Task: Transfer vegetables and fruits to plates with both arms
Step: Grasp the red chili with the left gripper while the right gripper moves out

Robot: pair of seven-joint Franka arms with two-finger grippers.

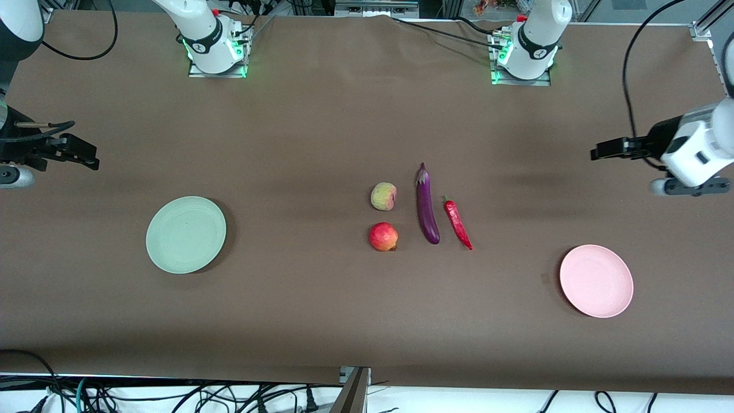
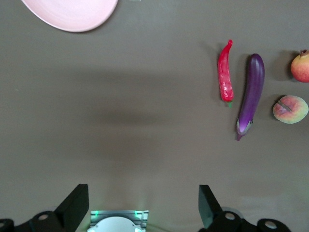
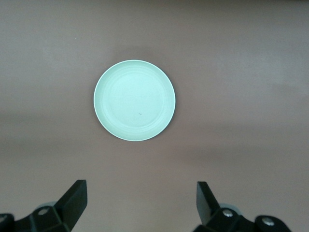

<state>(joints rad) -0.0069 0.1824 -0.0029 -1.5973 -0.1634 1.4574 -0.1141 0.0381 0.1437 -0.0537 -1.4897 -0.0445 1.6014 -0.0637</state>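
Observation:
The red chili needs to go to the pink plate [image 1: 596, 280], so I should next grab the chili by its stem end [image 1: 450, 206] with my left gripper.
The purple eggplant [image 1: 426, 204] [image 2: 251, 94], red chili [image 1: 457, 222] [image 2: 224, 72], pale peach [image 1: 383, 196] [image 2: 290, 109] and red pomegranate [image 1: 383, 236] [image 2: 300, 66] lie together mid-table. The mint green plate [image 1: 186, 234] [image 3: 134, 100] sits toward the right arm's end, the pink plate [image 1: 596, 280] [image 2: 72, 13] toward the left arm's end. My left gripper [image 1: 602, 151] [image 2: 143, 203] is open and empty, held high over bare table near its end. My right gripper [image 1: 86, 156] [image 3: 141, 200] is open and empty, high over the table beside the green plate.
The two arm bases [image 1: 217, 49] [image 1: 524, 54] stand along the table's edge farthest from the front camera. Cables [image 1: 172, 396] hang below the table's near edge. The brown cloth [image 1: 321, 310] covers the whole table.

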